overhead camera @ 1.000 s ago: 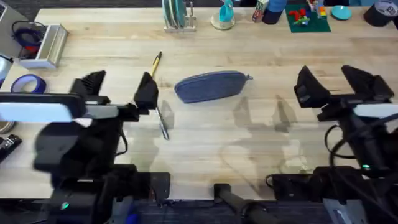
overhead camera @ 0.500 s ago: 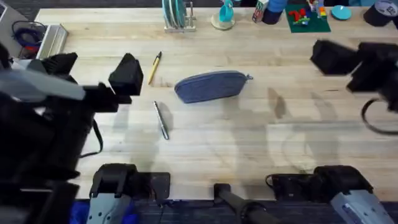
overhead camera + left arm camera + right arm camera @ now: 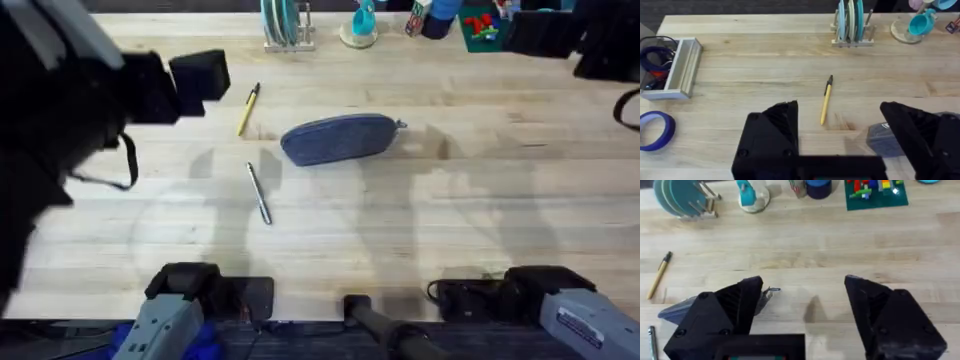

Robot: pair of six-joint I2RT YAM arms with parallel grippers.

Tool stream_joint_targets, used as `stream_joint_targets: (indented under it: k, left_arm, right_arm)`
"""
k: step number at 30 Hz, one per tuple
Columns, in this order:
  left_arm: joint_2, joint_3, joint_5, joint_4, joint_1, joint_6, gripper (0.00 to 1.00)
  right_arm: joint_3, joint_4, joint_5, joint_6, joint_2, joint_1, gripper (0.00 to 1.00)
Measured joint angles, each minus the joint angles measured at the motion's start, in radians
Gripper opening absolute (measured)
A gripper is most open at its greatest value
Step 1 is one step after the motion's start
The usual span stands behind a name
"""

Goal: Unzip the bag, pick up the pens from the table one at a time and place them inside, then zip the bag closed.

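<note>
The bag's pull tab (image 3: 401, 124) sticks out at one end, so I next need to grab the bag by its opposite end (image 3: 292, 146) with my left gripper.
The blue-grey bag (image 3: 338, 138) lies zipped in the middle of the table (image 3: 400, 220), its pull tab (image 3: 401, 125) at the right end. The yellow pen (image 3: 248, 108) lies up-left of the bag, and the silver pen (image 3: 259, 192) lies in front of its left end. My left arm looms dark at the upper left, with one finger (image 3: 200, 75) left of the yellow pen. The left gripper (image 3: 840, 112) is open and empty above the yellow pen (image 3: 826, 100). High at the far right, my right gripper (image 3: 804, 282) is open and empty, with the pull tab (image 3: 771, 290) below it.
A rack of teal plates (image 3: 285, 25), a teal cup (image 3: 360, 22) and a green brick plate (image 3: 490, 28) line the far edge. A metal tray (image 3: 682, 67) and a blue tape roll (image 3: 655, 131) sit at the far left.
Both arms have risen and swung toward the far side. The left gripper went toward the upper left; the right went to the far right corner. Bag and pens stayed put.
</note>
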Motion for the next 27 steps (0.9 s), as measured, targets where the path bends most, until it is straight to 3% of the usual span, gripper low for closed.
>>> stream_joint_targets:
  k: [11, 27]
  left_arm:
    - [0.211, 0.164, 0.088, -0.06, 0.0, 0.0, 0.993]
    - [0.223, 0.169, 0.115, -0.167, 0.0, -0.001, 0.993]
  right_arm:
    - [0.045, -0.029, 0.0, 0.0, 0.095, 0.012, 0.996]
    - [0.046, -0.016, 0.0, 0.0, 0.095, 0.012, 0.996]
